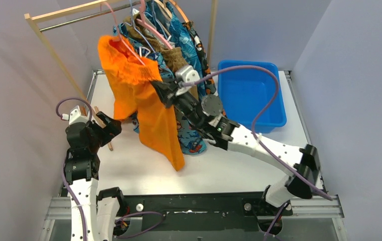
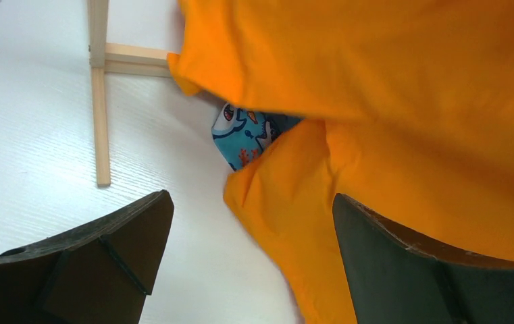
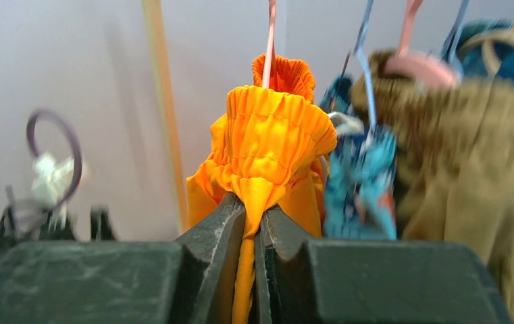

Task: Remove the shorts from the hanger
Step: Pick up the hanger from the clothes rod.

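Note:
I should next use my left gripper to grab the pink hanger by the neck beneath its hook (image 3: 272,18), which leaves the waistband (image 3: 274,128) free to remove.
The plain orange shorts (image 1: 143,100) hang from a pink hanger (image 1: 123,40) on the wooden rail, the legs hanging in the air above the table. My right gripper (image 1: 159,89) is shut on the orange shorts just below the gathered waistband (image 3: 274,128); fabric is pinched between its fingers (image 3: 223,229). My left gripper (image 1: 114,125) is open and empty, low at the left, beside the orange leg (image 2: 375,169). Teal shark-print shorts (image 1: 194,135) and brown shorts (image 1: 171,55) hang behind on other hangers; both show in the right wrist view, teal (image 3: 358,182) and brown (image 3: 456,148).
A blue bin (image 1: 251,93) stands at the back right of the white table (image 1: 128,165). The wooden rack's frame (image 1: 53,45) rises at the left, and its foot (image 2: 100,101) lies on the table near my left gripper.

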